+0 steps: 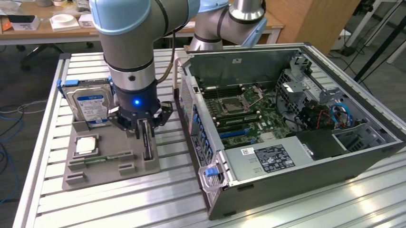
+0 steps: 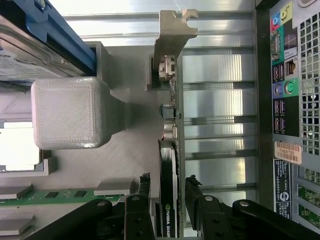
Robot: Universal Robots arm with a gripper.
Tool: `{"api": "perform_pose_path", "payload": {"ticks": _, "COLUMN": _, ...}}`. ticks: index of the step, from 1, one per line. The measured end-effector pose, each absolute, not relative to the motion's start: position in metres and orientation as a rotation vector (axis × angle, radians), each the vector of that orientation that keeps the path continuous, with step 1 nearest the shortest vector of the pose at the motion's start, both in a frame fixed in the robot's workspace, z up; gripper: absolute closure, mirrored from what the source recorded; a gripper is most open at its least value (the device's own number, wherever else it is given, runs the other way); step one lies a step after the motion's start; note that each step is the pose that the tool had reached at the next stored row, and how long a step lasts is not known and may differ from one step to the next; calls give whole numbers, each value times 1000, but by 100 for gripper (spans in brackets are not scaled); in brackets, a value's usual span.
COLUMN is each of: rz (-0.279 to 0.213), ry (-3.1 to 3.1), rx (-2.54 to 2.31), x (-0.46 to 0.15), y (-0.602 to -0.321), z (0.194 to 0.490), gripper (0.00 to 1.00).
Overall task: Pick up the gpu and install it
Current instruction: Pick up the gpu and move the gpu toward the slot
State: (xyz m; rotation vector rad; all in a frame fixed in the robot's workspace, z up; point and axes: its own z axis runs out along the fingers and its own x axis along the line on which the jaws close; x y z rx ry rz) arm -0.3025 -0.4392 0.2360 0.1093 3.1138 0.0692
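The GPU has components that jut out unevenly near its silver bracket, so next my gripper will take hold of it by its flat black shroud to install it.
The gpu stands on its edge in a slot of the grey holder tray, a thin dark card left of the open computer case in the exterior view. In the wrist view I see the gpu edge-on, its silver bracket at the far end. My gripper is lowered over the card. The gripper is open, one black finger on each side of the card, with small gaps between the fingers and the card.
The tray also holds a silver hard drive, a processor chip and a green memory stick. A grey printed post rises beside the card. The case's rear port panel lies close by. The motherboard lies exposed inside.
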Motion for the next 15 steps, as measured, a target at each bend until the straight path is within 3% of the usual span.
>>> {"api": "perform_pose_path", "payload": {"ticks": 15, "rz": 69, "ry": 3114, "rx": 108, "x": -303, "y": -439, "z": 236, "gripper": 60}}
